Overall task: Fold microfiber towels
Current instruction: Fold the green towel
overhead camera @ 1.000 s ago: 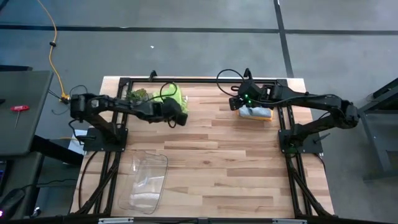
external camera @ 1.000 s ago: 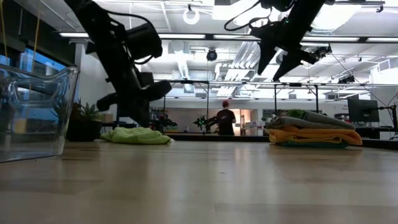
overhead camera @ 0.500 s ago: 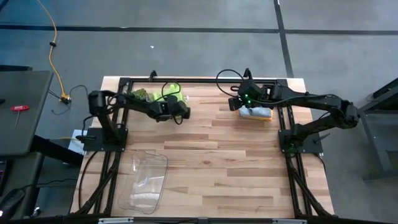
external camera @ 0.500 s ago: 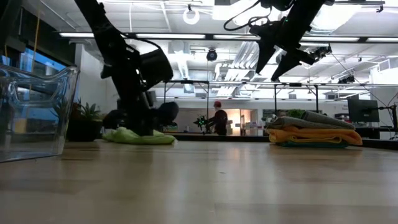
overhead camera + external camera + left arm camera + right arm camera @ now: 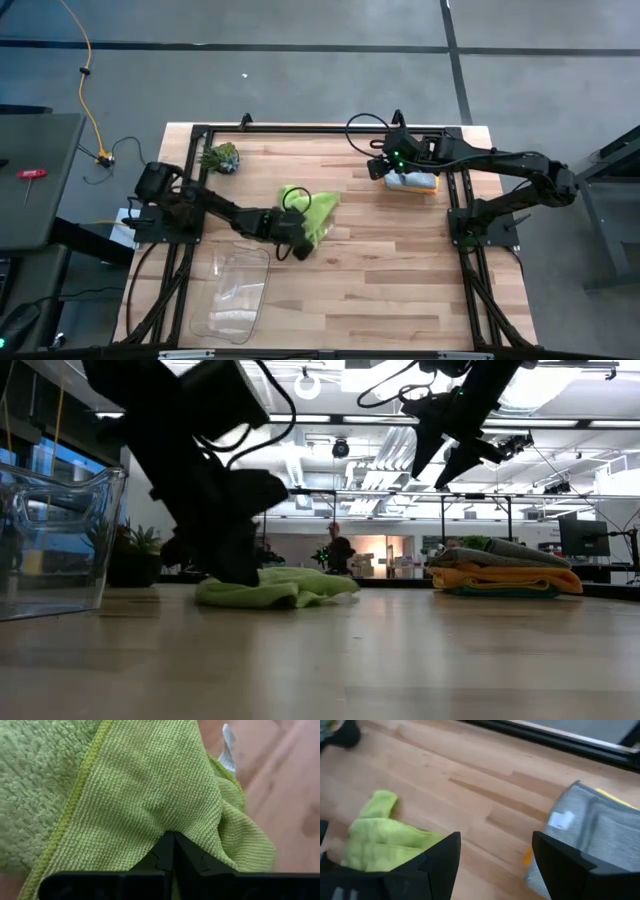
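The robot's right gripper needs to spread the crumpled lime green towel (image 5: 318, 212), so it needs to grab the towel by its free corner.
The lime green towel (image 5: 312, 213) lies crumpled on the middle of the table and also shows in the low view (image 5: 285, 586). My left gripper (image 5: 291, 237) is at the towel's near-left end and is shut on it (image 5: 173, 840). Folded towels lie stacked (image 5: 413, 182) at the far right, grey on top (image 5: 592, 822), with orange and others below (image 5: 505, 574). My right gripper (image 5: 495, 855) hangs open above the table, just left of the stack (image 5: 448, 452), and touches nothing. My left gripper presses on the top of the lime green towel (image 5: 165, 817) with its two shut, empty fingers, at the towel's near-left end. The fingers slant down from the table's left side. The rest of the towel (image 5: 300, 588) lies slack on the table, stretching away toward the far right.
A clear plastic bin (image 5: 236, 291) lies near the front left, close to my left arm. A small spiky green plant (image 5: 220, 157) stands at the far left. Bare wood (image 5: 400, 260) stretches across the middle and near right of the table.
My left gripper has come down on the lime green towel near the far-left plant, pressed on it with shut fingers, and moved toward the near edge and a little right. The towel has slid along the table with it to the middle and is stretched out more.
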{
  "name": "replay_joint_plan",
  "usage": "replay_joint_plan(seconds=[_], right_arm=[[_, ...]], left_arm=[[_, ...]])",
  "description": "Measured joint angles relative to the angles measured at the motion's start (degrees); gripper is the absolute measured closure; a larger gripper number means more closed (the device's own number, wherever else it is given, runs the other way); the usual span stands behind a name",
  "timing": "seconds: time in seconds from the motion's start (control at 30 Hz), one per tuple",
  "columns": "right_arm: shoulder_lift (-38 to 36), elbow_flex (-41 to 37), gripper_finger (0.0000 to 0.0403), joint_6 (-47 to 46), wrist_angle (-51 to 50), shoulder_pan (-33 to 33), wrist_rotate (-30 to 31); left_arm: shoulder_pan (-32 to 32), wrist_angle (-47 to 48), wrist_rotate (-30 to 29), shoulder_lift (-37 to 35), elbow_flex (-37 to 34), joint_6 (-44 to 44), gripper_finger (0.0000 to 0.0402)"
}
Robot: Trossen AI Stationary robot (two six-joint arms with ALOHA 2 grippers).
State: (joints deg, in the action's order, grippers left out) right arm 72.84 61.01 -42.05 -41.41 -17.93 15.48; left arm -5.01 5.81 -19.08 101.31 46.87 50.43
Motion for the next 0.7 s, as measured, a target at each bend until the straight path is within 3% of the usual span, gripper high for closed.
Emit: replay_joint_plan(seconds=[0.17, 0.3, 0.53, 0.7], right_arm=[[0.6, 0.1, 0.0164, 5.8, 3.7, 0.0, -11.3], [5.7, 0.1, 0.0164, 0.1, 4.7, -0.4, -21.7], [20.3, 0.0, 0.0164, -9.3, 14.0, -0.5, -24.3], [27.9, 0.0, 0.0164, -15.3, 23.8, -0.8, -26.1]], left_arm=[[-0.6, 2.2, -0.6, -3.2, 1.5, -5.8, 0.0402], [0.7, 5.5, -0.6, -5.0, 2.4, -9.8, 0.0402], [2.1, 12.9, -3.6, -11.5, 3.8, -19.1, 0.0401], [2.3, 13.5, -5.3, -23.1, 3.6, -27.3, 0.0401]])
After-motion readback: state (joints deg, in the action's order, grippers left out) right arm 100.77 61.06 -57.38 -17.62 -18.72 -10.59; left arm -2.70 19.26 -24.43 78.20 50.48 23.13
